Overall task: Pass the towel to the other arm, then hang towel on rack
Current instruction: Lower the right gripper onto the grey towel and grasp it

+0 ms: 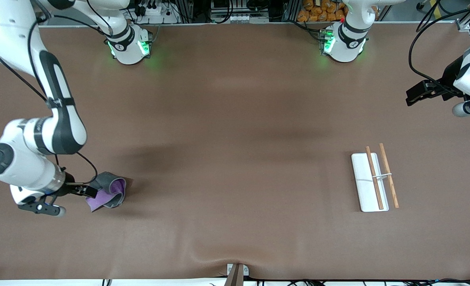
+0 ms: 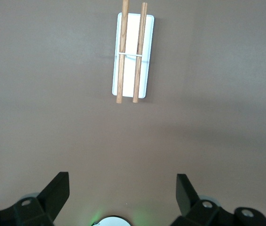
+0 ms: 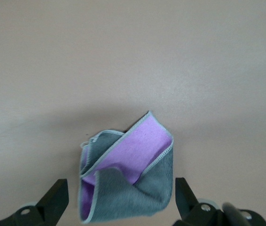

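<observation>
I should grab the towel's grey folded end (image 3: 128, 202) with my right gripper next, to pass the towel across for hanging on the rack.
The towel (image 1: 111, 190), dark grey with a purple face folded up, lies crumpled on the table at the right arm's end. In the right wrist view the towel (image 3: 123, 188) sits between the spread fingers. My right gripper (image 1: 89, 191) (image 3: 121, 200) is open, low at the towel's edge, and holds nothing. The rack (image 1: 368, 194), a white base with two brown rods and a metal crossbar, stands toward the left arm's end. It also shows in the left wrist view (image 2: 134, 56). My left gripper (image 1: 411, 97) (image 2: 122, 193) is open and empty, waiting raised over the table's edge at the left arm's end.
The brown table mat (image 1: 235, 159) spreads between the towel and the rack. The arms' bases (image 1: 129, 45) stand along the edge farthest from the front camera. A small mount (image 1: 236, 274) sits at the nearest edge.
</observation>
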You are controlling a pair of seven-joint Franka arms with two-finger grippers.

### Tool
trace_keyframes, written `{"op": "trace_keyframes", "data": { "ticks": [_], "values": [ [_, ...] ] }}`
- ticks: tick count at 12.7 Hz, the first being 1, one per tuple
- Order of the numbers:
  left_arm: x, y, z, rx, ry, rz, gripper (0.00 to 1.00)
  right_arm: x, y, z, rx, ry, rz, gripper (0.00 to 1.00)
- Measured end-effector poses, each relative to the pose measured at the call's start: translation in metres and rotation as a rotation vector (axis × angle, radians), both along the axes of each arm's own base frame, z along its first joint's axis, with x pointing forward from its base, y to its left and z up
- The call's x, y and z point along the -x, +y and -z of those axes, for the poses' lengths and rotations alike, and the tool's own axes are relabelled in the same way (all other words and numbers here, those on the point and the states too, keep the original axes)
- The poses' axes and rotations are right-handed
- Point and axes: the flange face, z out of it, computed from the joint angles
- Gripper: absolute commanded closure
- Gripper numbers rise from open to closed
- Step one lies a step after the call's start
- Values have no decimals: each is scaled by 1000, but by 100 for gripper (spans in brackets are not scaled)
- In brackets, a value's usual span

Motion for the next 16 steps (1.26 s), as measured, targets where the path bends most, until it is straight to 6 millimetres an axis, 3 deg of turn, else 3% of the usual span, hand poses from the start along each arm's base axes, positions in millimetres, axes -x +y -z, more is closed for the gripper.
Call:
{"op": "trace_keyframes", "data": {
  "ticks": [2, 7, 11, 12, 13, 14, 16],
  "values": [
    [-1, 0, 2, 0, 0, 0, 0, 0, 1, 25, -3, 29, 4, 0],
    [-4, 0, 14, 0, 9, 1, 0, 5, 35, 42, -4, 67, 20, 0],
    [-4, 1, 19, 0, 14, -1, 0, 19, 30, 79, 2, 137, 37, 0],
    [-5, 2, 19, 0, 13, -3, 0, 21, 31, 85, 3, 147, 44, 18],
    [-5, 3, 19, 0, 13, -5, 0, 23, 32, 88, 3, 152, 49, 55],
    [-5, 4, 19, 0, 13, -6, 0, 23, 32, 88, 3, 153, 68, 79],
    [-5, 4, 19, 0, 12, -6, 0, 23, 32, 88, 5, 149, 136, 100]
  ]
}}
